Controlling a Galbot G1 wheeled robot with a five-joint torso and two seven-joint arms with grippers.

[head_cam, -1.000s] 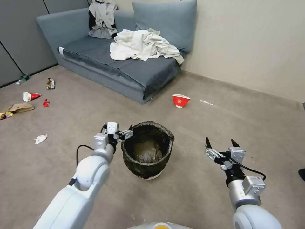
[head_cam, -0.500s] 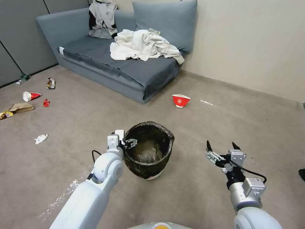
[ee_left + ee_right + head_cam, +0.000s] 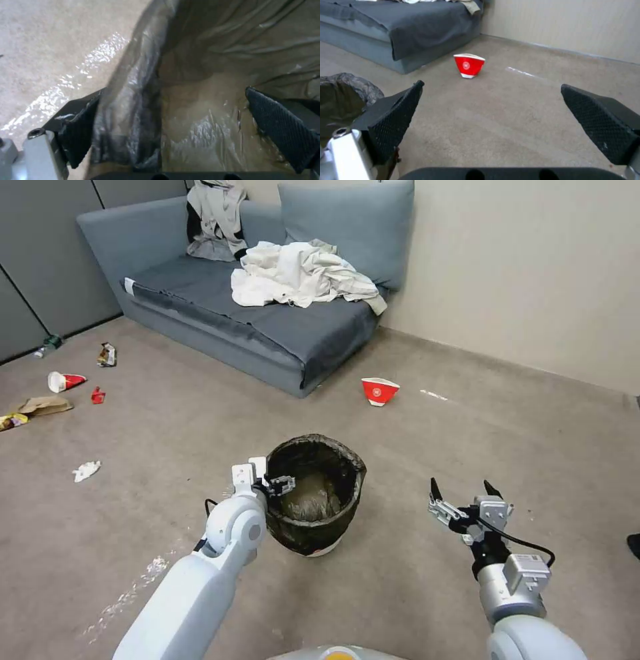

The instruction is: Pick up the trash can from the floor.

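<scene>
The trash can needs to be grabbed by its thin bagged rim (image 3: 268, 491) with my left gripper next, because the can's round body (image 3: 308, 537) is wider than the gripper's open fingers.
The trash can (image 3: 303, 537), a small white bin with a crinkled dark bag over its rim, stands on the beige floor (image 3: 413, 447) in the head view. My left gripper (image 3: 273, 484) is at the can's left rim and open. In the left wrist view the left gripper (image 3: 172, 93) straddles the bagged rim (image 3: 133, 82): one finger (image 3: 78, 132) is outside the wall and the other inside. My right gripper (image 3: 465, 495) hangs open well to the right of the can. The right wrist view has the can's edge (image 3: 343, 100) beside the right gripper (image 3: 492, 85).
A red-and-white paper bowl (image 3: 379, 391) sits on the floor beyond the can. A grey sofa (image 3: 267, 333) heaped with clothes (image 3: 300, 273) stands behind, against the wall. Litter (image 3: 63, 380) lies scattered at the far left. Open carpet surrounds the can.
My left arm has swung right and lowered, bringing its gripper from beside the can onto the rim. The right gripper has drawn back slightly. The can has not moved.
</scene>
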